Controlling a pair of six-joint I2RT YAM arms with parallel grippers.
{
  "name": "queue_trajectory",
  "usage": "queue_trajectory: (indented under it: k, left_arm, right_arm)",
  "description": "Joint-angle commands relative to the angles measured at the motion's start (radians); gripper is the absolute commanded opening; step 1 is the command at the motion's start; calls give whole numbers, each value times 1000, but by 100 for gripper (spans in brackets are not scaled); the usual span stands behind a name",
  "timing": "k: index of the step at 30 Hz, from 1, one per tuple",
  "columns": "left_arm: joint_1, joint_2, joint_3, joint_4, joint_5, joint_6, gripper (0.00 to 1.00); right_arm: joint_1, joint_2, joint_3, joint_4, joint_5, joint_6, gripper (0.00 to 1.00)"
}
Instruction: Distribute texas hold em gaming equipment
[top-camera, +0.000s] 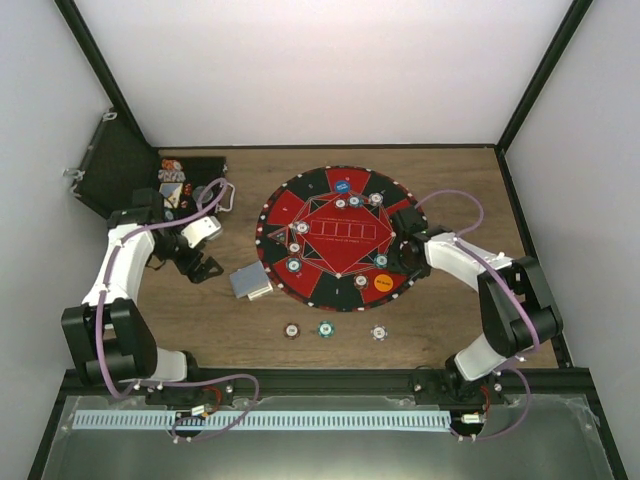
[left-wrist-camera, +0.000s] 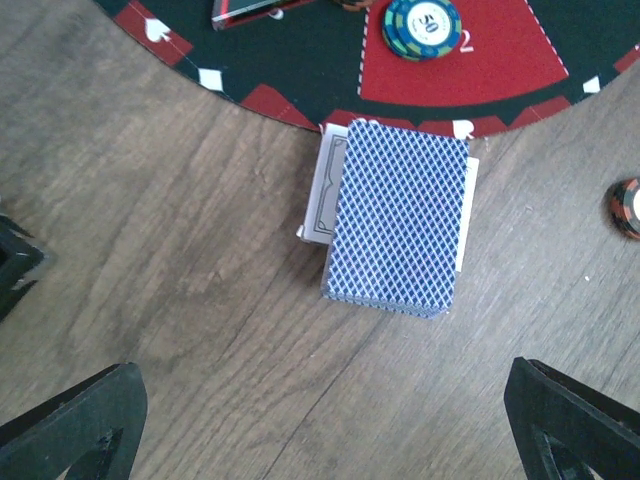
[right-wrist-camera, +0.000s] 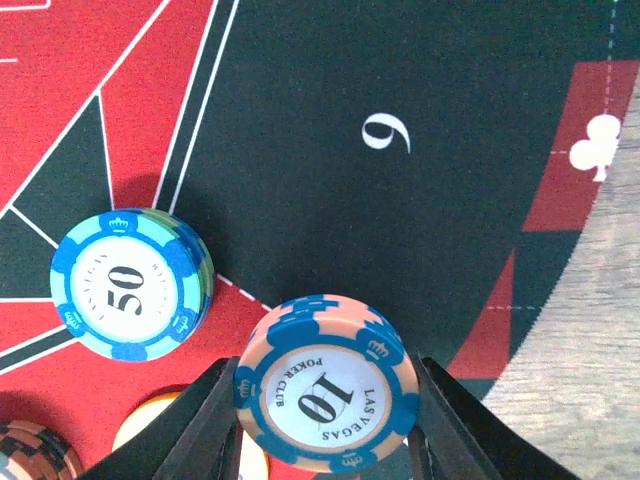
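My right gripper opens now, since the flat mat lies below the peach-and-blue chip and the chip would end beside the teal chip.
A grey-blue-backed deck of cards (top-camera: 250, 282) lies on the wood at the left rim of the round red-and-black poker mat (top-camera: 300, 205). In the left wrist view the deck (left-wrist-camera: 398, 228) lies ahead of my open, empty left gripper (left-wrist-camera: 320, 405), apart from it. My left gripper (top-camera: 204, 266) is left of the deck. My right gripper (top-camera: 405, 250) is shut on a peach-and-blue "10" chip (right-wrist-camera: 325, 395) over the mat's black field marked 9. A teal "50" chip (right-wrist-camera: 130, 285) lies beside it. An orange disc button (top-camera: 383, 282) and a blue disc button (top-camera: 343, 186) lie on the mat.
Several chips lie spread over the mat. Three chips (top-camera: 325, 328) lie in a row on the wood in front of the mat. An open black case (top-camera: 120, 165) with chips stands at the back left. A brown chip (left-wrist-camera: 627, 207) lies right of the deck.
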Motion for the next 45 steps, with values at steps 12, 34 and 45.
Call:
queue_trajectory:
  k: [12,34,45]
  left_arm:
    - [-65,-7,-170,194,-42,25,100]
    - [-385,-30,-325,440,-327,-114,100]
    - [-426,10,-327,419,-382,-112,100]
  right_arm:
    - [-17,-64,5,54,-1,9,77]
    - [136,-270,78,-64,-14,59,96]
    - [147,-289,109,-89,-23,59,96]
